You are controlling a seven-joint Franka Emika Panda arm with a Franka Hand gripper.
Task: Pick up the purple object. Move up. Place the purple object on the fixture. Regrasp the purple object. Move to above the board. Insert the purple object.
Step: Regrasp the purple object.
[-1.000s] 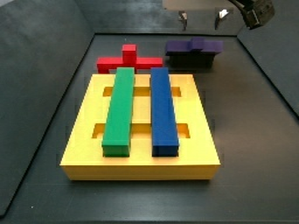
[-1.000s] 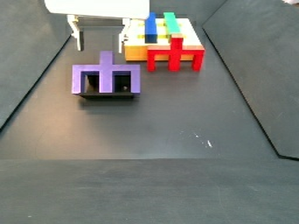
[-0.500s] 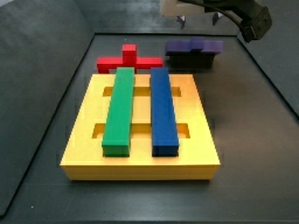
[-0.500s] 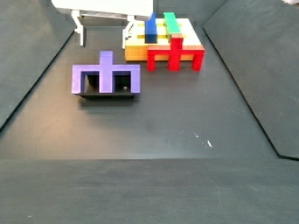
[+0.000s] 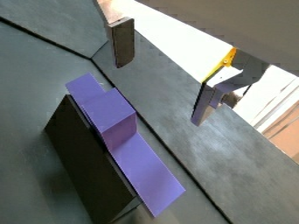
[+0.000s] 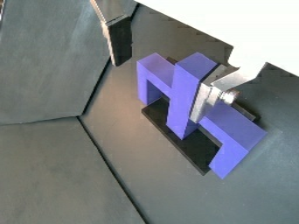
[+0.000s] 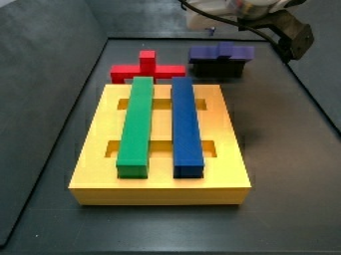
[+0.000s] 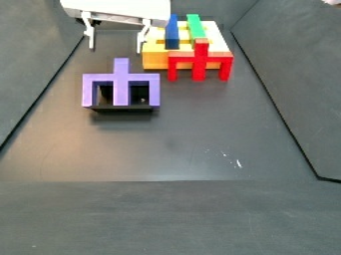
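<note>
My gripper grabs the purple object by its raised centre post (image 7: 224, 50) next, to insert the purple object into the board (image 7: 163, 177).
The purple object (image 8: 123, 88) stands on the black fixture (image 8: 123, 110), its centre post pointing up; it also shows in a side view (image 7: 220, 53) behind the board (image 7: 163, 177). My gripper (image 8: 118, 36) hangs open above and behind it, holding nothing. Both wrist views show the fingers (image 5: 121, 42) spread wide, with the purple object (image 5: 117, 140) below them on the fixture (image 5: 82, 171). In a wrist view one finger (image 6: 211, 96) lines up in front of the purple object (image 6: 176, 87). In a side view only the gripper (image 7: 229, 6) body shows at the top edge.
The yellow board (image 8: 158, 58) carries a long green bar (image 7: 138, 120) and a long blue bar (image 7: 186, 122). A red cross-shaped block (image 7: 147, 68) lies between board and fixture. Dark walls enclose the floor on both sides.
The gripper has shifted a little at the same height above the fixture and its fingertips are now mostly hidden behind its body in one side view. The purple object stays on the fixture.
</note>
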